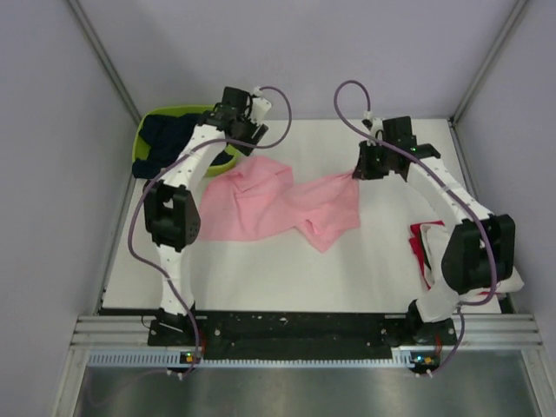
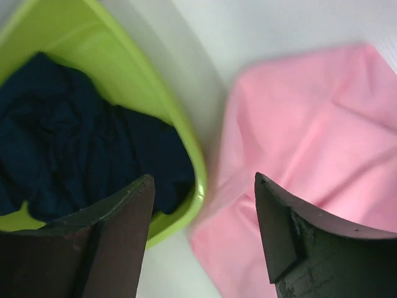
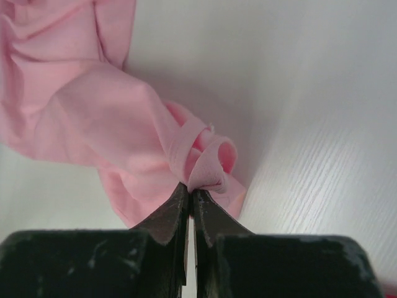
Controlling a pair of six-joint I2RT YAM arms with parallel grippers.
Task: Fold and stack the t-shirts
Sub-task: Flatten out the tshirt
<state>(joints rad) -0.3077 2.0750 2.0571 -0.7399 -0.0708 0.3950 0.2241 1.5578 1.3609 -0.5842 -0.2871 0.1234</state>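
Observation:
I will next grab the edge of the light pink t-shirt (image 1: 278,204) beside the basket with my left gripper, opposite my right gripper, to spread the t-shirt for folding.
The light pink t-shirt (image 1: 278,204) lies crumpled across the middle of the white table. My right gripper (image 1: 359,172) is shut on its right hem, a folded band of pink cloth (image 3: 208,164) pinched at the fingertips (image 3: 180,205). My left gripper (image 2: 203,186) is open and empty, hovering over the pink shirt's far left corner (image 2: 310,136) beside the basket. The dark navy t-shirt (image 2: 68,136) lies bunched inside the lime-green basket (image 2: 146,81). A red t-shirt and a white one (image 1: 423,243) lie at the right edge, partly hidden behind my right arm.
The lime-green basket (image 1: 148,143) stands at the table's far left corner. Grey walls close in the back and sides. A black rail runs along the near edge with both arm bases.

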